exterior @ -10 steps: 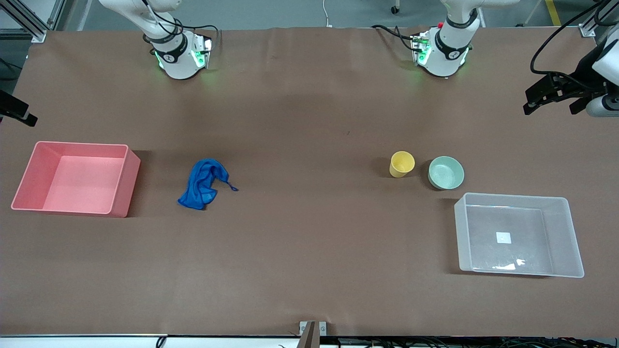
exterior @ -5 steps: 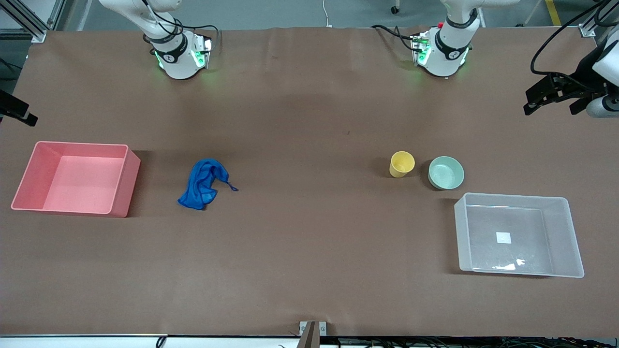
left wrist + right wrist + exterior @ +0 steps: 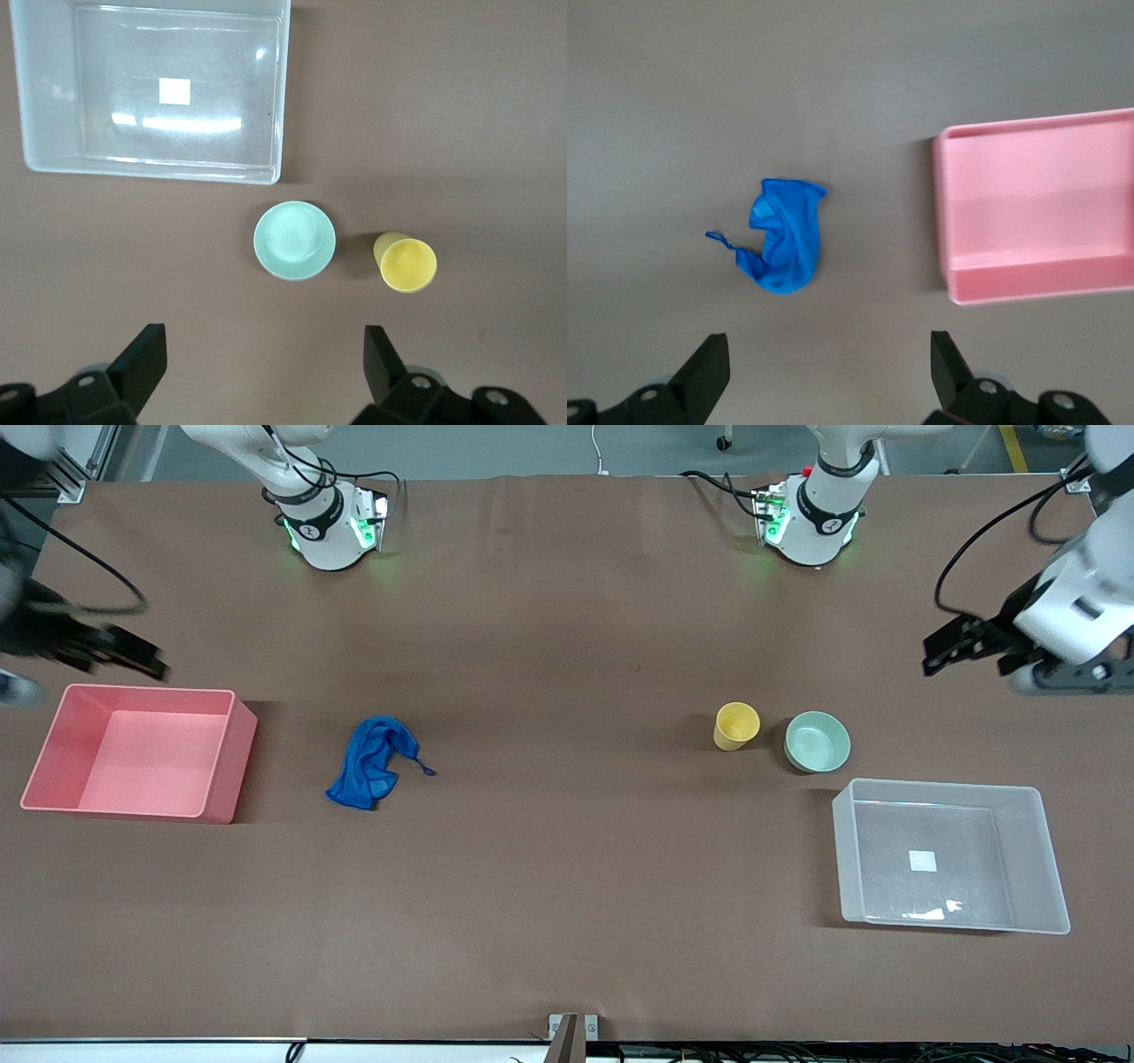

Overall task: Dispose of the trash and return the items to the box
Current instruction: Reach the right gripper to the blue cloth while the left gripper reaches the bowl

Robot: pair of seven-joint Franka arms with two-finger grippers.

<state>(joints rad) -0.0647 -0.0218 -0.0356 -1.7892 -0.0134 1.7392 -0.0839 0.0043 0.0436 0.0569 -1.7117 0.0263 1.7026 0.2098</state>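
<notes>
My right gripper is about to grab the deep blue rag by its crumpled body (image 3: 369, 763). It needs to return the rag to the pink bin.
The deep blue rag (image 3: 372, 762) lies crumpled on the brown table beside the pink bin; it also shows in the right wrist view (image 3: 784, 243). The yellow cup (image 3: 736, 725) and the mint-green bowl (image 3: 817, 741) stand upright side by side, just farther from the front camera than the clear-grey bin (image 3: 939, 784). The left wrist view shows the cup (image 3: 407, 263), the bowl (image 3: 294, 240) and the bin (image 3: 282, 97). My left gripper (image 3: 952, 654) is open and empty in the air at the left arm's end of the table (image 3: 264, 354). My right gripper (image 3: 133, 657) is open and empty above the pink bin's edge (image 3: 831, 354).
The pink bin (image 3: 226, 757) stands empty at the right arm's end of the table; it also shows in the right wrist view (image 3: 943, 221). The clear-grey bin holds only a white sticker (image 3: 921, 860). Both arm bases stand along the table's top edge.
Both grippers have come down: the left almost straight, the right toward the pink bin. The rag, cup, bowl and bins have not moved.
</notes>
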